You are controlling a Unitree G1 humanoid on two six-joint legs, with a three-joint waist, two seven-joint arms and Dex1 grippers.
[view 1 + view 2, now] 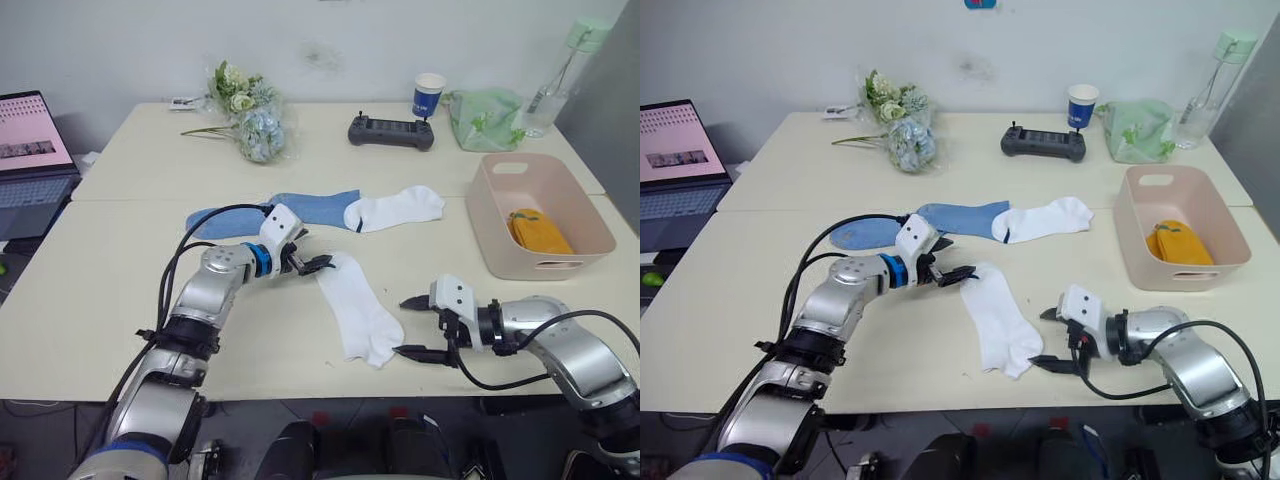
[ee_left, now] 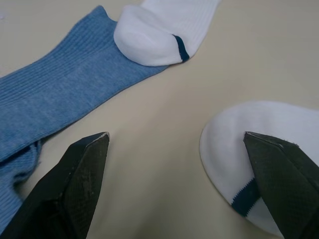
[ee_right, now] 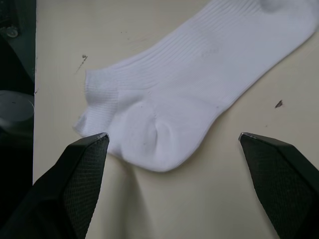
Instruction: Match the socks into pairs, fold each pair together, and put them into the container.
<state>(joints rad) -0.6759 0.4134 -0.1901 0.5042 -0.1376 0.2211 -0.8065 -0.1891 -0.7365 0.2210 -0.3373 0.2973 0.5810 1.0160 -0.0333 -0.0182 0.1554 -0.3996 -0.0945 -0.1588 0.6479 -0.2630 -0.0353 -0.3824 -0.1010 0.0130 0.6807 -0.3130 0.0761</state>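
Observation:
I should match this white sock with the other white sock, so I next need to grab this white sock by its end with the dark trim (image 1: 338, 262) with my left gripper.
A white sock (image 1: 357, 305) with dark trim lies slantwise near the table's front. My left gripper (image 1: 313, 262) is open at its far end, one finger (image 2: 279, 174) over the sock's edge. My right gripper (image 1: 412, 327) is open at its near end (image 3: 164, 119), fingers to either side and short of it. A second white sock (image 1: 395, 210) lies further back, overlapping a light blue sock (image 1: 310, 205). Another blue sock (image 1: 215, 218) lies to the left, partly behind my left arm. Folded mustard-yellow socks (image 1: 540, 232) rest in the pink container (image 1: 545, 265) at the right.
Along the back stand a bunch of flowers (image 1: 250, 115), a black controller (image 1: 390, 130), a paper cup (image 1: 429, 95), a pale green bag (image 1: 485, 118) and a bottle (image 1: 565, 70). A laptop (image 1: 30, 150) sits off the table's left side. The front edge runs just below my right gripper.

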